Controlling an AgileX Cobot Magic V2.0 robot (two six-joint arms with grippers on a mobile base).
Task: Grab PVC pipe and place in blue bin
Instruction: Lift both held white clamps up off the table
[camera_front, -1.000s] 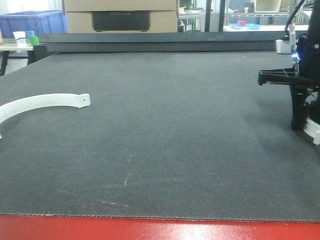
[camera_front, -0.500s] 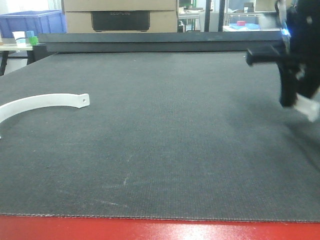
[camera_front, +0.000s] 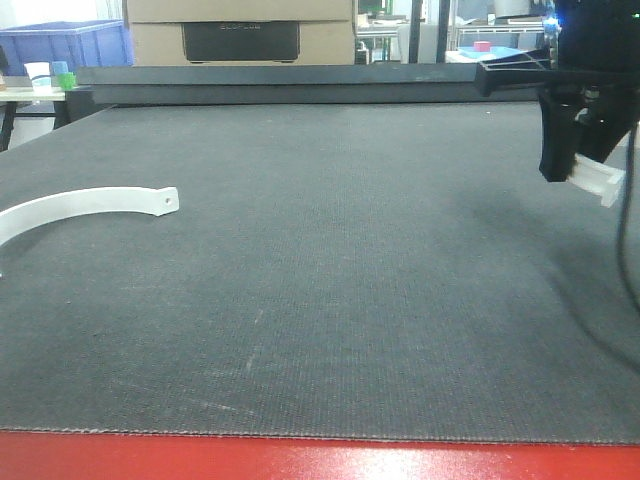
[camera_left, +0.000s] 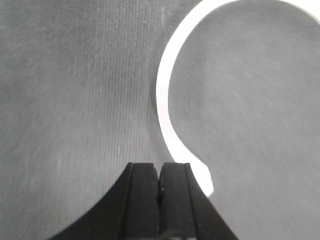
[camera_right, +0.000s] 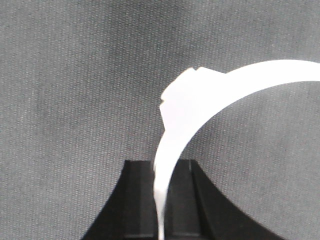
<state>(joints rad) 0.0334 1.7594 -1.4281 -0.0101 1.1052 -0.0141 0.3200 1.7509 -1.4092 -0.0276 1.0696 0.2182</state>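
My left gripper grabs the white PVC pipe (camera_left: 199, 175) by its curved length next, to get the pipe into the blue bin.
My right gripper (camera_front: 578, 165) is shut on the PVC pipe (camera_front: 602, 183), a small whitish curved piece with a flat tab end, and holds it in the air above the right side of the dark mat (camera_front: 330, 250). In the right wrist view the pipe (camera_right: 200, 97) rises from between the shut fingers (camera_right: 136, 185) and curves off to the right. My left gripper (camera_left: 159, 172) is shut and empty, low over the mat, out of the front view. A blue bin (camera_front: 70, 42) stands far back left, beyond the mat.
A long thin white arc strip (camera_front: 85, 205) with a hole at its end lies at the mat's left edge; in the left wrist view its end (camera_left: 167, 107) lies just right of my fingers. A cardboard box (camera_front: 240, 30) stands behind. A red edge (camera_front: 300, 460) runs along the front.
My right gripper has risen from the mat and shifted a little left, carrying the PVC pipe up with it. The arc strip has not moved.
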